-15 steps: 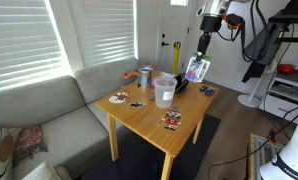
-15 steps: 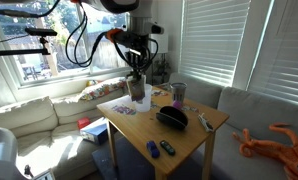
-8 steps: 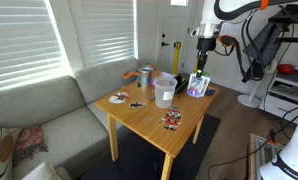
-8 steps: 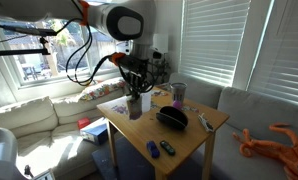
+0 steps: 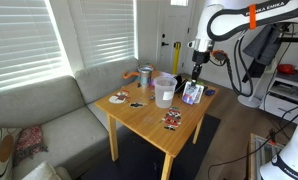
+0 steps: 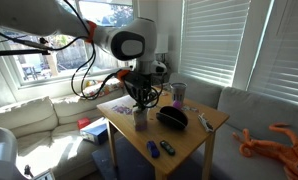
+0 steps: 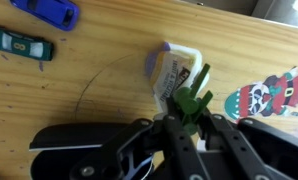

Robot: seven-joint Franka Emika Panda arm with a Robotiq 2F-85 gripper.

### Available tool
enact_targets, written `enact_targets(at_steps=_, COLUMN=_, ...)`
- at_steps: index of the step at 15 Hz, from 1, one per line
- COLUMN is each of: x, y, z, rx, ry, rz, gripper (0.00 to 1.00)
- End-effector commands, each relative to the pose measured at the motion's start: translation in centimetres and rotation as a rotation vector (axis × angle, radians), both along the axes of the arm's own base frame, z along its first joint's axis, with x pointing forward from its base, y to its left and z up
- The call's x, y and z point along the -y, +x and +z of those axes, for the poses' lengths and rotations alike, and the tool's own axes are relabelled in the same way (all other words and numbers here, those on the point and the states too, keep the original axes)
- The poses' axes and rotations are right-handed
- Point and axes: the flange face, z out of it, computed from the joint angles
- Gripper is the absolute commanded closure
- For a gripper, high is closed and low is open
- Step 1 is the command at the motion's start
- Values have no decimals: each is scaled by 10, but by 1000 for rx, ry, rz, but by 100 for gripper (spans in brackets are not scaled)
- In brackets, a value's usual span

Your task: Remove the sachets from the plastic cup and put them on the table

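The gripper needs to open now: the sachets' lower end [image 5: 189, 100] [image 7: 169, 62] touches the light-wood table below the fingers, so the sachets would rest there if released.
My gripper [image 5: 195, 80] is shut on the sachets, a pale purple-white bunch with green parts. It holds the sachets low at the far edge of the light-wood table [image 5: 149, 125], their lower end at or just above the top. The sachets also show in an exterior view [image 6: 140, 119] under the gripper [image 6: 141, 100]. In the wrist view the sachets hang from my jaws [image 7: 186, 112] over the table [image 7: 79, 85]. The translucent plastic cup [image 5: 165, 90] stands upright just beside the gripper.
A grey metallic cup [image 5: 145, 76], a round flat disc [image 5: 119, 98] and dark-and-red packets [image 5: 172, 119] lie on the table. A black bowl [image 6: 171, 117] sits mid-table. Small blue [image 7: 49, 8] and green [image 7: 19, 45] items and a red packet [image 7: 264, 100] lie near the sachets. A sofa [image 5: 49, 110] adjoins.
My gripper has come down with the sachets from well above the table to just over its top, beside the plastic cup.
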Motion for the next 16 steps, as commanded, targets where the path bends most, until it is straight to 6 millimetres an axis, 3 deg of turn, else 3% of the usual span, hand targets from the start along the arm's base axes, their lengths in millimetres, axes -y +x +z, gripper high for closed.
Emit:
enact_targets(at_steps=1, x=4, y=-4, z=-11, rx=14, ry=-29, rz=3, gripper=57)
enact_targets(at_steps=2, x=6, y=-6, z=-12, rx=14, ry=-28, rz=2, gripper=46)
enact_targets(at_steps=9, x=13, y=-14, z=-4, rx=31, ry=-7, rz=-6, gripper=2)
enact_targets(at_steps=13, x=15, y=-17, z=6, rx=48, ry=-18, rz=-13, gripper=0)
enact_targets(at_steps=16, x=19, y=-25, z=38, rx=93, ry=-28, rz=-26, gripper=0)
